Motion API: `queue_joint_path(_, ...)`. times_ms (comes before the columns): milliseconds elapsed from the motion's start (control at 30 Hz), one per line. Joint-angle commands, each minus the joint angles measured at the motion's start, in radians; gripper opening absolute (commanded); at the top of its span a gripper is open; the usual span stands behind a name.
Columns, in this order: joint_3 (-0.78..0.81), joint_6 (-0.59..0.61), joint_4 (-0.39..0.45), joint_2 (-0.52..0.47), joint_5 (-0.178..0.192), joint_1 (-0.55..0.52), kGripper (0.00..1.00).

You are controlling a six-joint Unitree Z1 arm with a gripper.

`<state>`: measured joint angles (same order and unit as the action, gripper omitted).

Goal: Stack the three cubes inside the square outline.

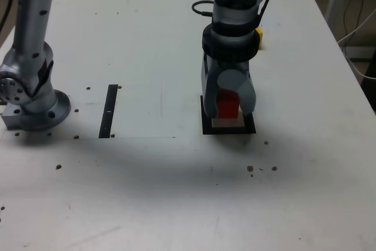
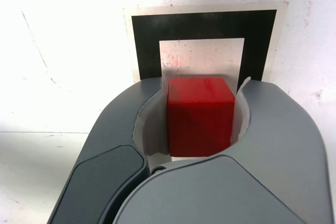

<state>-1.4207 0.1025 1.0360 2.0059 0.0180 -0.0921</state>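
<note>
The red cube is ready to be released from my gripper now. Its lower edge is over the square outline's white centre (image 1: 228, 123), so the cube would stay in place.
My gripper (image 1: 228, 109) is shut on the red cube (image 1: 228, 105), holding it over the white centre of the square outline (image 1: 207, 126). In the wrist view the red cube (image 2: 200, 115) sits between the two grey jaws, with the black frame of the square outline (image 2: 202, 25) just beyond it. I cannot tell whether the cube touches the table. A yellow cube (image 1: 258, 34) peeks out behind the arm, farther back on the table. The green cube is out of view.
A narrow black strip (image 1: 108, 110) lies on the white table toward the exterior view's left. The arm's base (image 1: 32, 101) stands at the left edge. Small dark specks dot the tabletop.
</note>
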Motion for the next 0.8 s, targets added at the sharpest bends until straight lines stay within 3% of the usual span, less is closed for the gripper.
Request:
queue_joint_path(0, 0.006, 0.002, -0.008, 0.005, -0.001, -0.001, 0.36)
queue_joint_path(133, 0.014, 0.001, -0.019, 0.010, -0.001, -0.001, 0.39)
queue_joint_path(200, 0.018, -0.001, -0.024, 0.013, -0.001, 0.001, 0.52)
queue_joint_path(333, 0.029, -0.008, -0.030, 0.017, -0.004, 0.007, 0.87)
queue_joint_path(400, 0.034, -0.010, -0.031, 0.019, -0.005, 0.010, 0.96)
queue_joint_path(767, 0.044, -0.014, -0.028, 0.005, -0.004, 0.015, 0.99)
